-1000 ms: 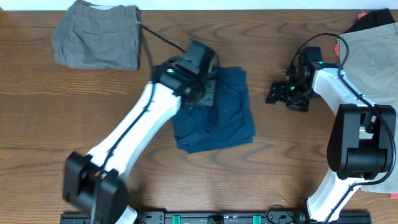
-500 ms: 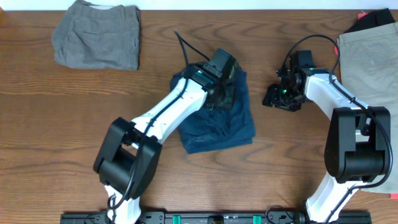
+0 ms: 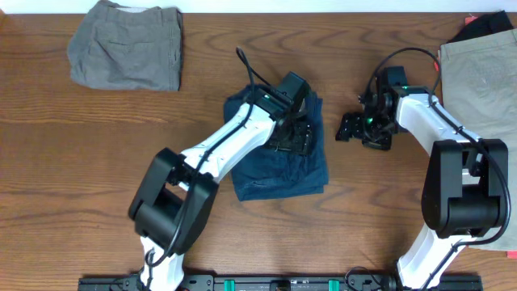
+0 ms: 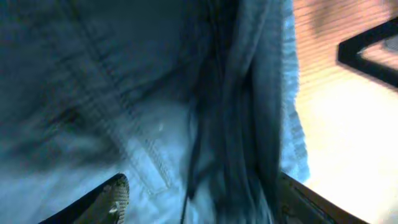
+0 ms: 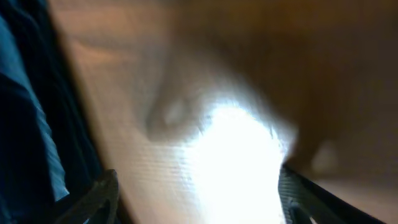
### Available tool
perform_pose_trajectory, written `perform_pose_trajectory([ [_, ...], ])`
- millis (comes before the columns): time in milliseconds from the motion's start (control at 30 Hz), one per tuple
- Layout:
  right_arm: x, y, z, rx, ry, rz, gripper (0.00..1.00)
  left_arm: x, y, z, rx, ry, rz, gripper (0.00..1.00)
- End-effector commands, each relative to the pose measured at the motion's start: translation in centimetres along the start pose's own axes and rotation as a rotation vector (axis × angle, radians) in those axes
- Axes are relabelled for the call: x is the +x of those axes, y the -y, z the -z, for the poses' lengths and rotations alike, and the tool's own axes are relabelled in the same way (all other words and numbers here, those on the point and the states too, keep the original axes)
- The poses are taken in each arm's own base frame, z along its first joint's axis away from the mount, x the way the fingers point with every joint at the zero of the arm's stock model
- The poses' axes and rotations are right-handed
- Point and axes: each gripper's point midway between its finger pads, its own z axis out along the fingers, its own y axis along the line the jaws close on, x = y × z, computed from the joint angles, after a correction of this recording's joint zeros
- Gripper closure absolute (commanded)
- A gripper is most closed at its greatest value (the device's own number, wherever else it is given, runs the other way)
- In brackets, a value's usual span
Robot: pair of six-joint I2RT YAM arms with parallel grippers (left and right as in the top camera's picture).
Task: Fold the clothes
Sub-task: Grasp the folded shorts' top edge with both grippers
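Observation:
The left gripper will next grab the dark navy shorts (image 3: 279, 166) to fold them neatly, holding them near the side farthest from the right gripper.
The dark navy shorts (image 3: 279, 166) lie folded in a compact block at the table's middle. My left gripper (image 3: 296, 139) hovers over their upper right part, jaws spread wide. In the left wrist view the navy fabric (image 4: 155, 93) and its folded edge fill the space below my open fingers (image 4: 115, 194), and nothing is pinched. My right gripper (image 3: 350, 128) stands open over bare wood just right of the shorts, whose edge (image 5: 25, 124) shows at the left of the right wrist view. A grey pair (image 3: 125, 44) lies at the far left, a beige pair (image 3: 481, 81) at the right edge.
A dark garment (image 3: 487, 24) with a red bit peeks out behind the beige pair at the far right corner. The wooden table (image 3: 97, 162) spreads brown around the shorts. Both arm bases stand at the near edge.
My left gripper has gone from shut to open over the navy shorts, letting the fabric go, and has shifted a little down and right. The right gripper has edged slightly left.

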Motion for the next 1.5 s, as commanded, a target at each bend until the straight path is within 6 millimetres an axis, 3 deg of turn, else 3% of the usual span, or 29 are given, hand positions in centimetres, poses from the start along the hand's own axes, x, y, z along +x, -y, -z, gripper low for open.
perform_pose_trajectory([
  [0, -1.2, 0.2, 2.4, 0.017, 0.026, 0.005, 0.14, -1.2, 1.1, 6.2, 0.048, 0.113, -0.011, 0.23],
  [167, -1.8, -0.2, 6.9, 0.009, 0.069, 0.017, 0.09, -0.8, 1.3, 12.2, 0.080, 0.208, -0.011, 0.12],
  [267, -1.6, -1.4, 8.7, -0.027, 0.097, 0.052, 0.10, -0.6, 0.6, 15.5, 0.074, 0.272, 0.001, 0.08],
  [400, -0.5, -4.3, 9.4, -0.131, 0.085, 0.130, 0.20, 0.2, -2.5, 18.1, -0.019, 0.313, 0.061, 0.08],
  [467, 0.2, -5.9, 8.9, -0.159, 0.063, 0.165, 0.35, 0.8, -4.2, 18.3, -0.064, 0.293, 0.099, 0.14],
  [567, 1.3, -7.8, 7.6, -0.160, 0.036, 0.228, 0.62, 1.8, -5.9, 17.5, -0.095, 0.233, 0.149, 0.49],
  [633, 2.0, -9.2, 6.4, -0.158, 0.019, 0.270, 0.73, 2.7, -6.5, 16.4, -0.108, 0.185, 0.172, 0.67],
  [700, 2.7, -10.0, 5.3, -0.127, 0.003, 0.287, 0.77, 3.5, -6.5, 15.0, -0.095, 0.131, 0.179, 0.79],
  [800, 3.5, -10.7, 4.2, -0.073, -0.014, 0.293, 0.83, 4.8, -6.3, 12.3, -0.048, 0.048, 0.191, 0.85],
  [967, 4.5, -12.3, 2.7, -0.067, -0.037, 0.330, 0.88, 5.6, -6.7, 7.3, 0.000, -0.020, 0.204, 0.86],
  [1133, 5.8, -12.0, 0.2, -0.031, -0.103, 0.335, 0.94, 6.7, -8.0, 3.6, -0.027, -0.093, 0.226, 0.87],
  [1267, 6.7, -10.6, -2.1, 0.013, -0.169, 0.310, 0.98, 7.6, -8.8, 1.8, -0.051, -0.160, 0.246, 0.93],
  [1367, 7.0, -8.2, -3.4, 0.118, -0.195, 0.249, 0.98, 8.4, -9.4, 1.3, -0.077, -0.199, 0.259, 0.94],
  [1467, 6.7, -5.6, -3.4, 0.252, -0.178, 0.187, 0.99, 8.6, -10.1, 1.4, -0.117, -0.202, 0.288, 0.94],
])
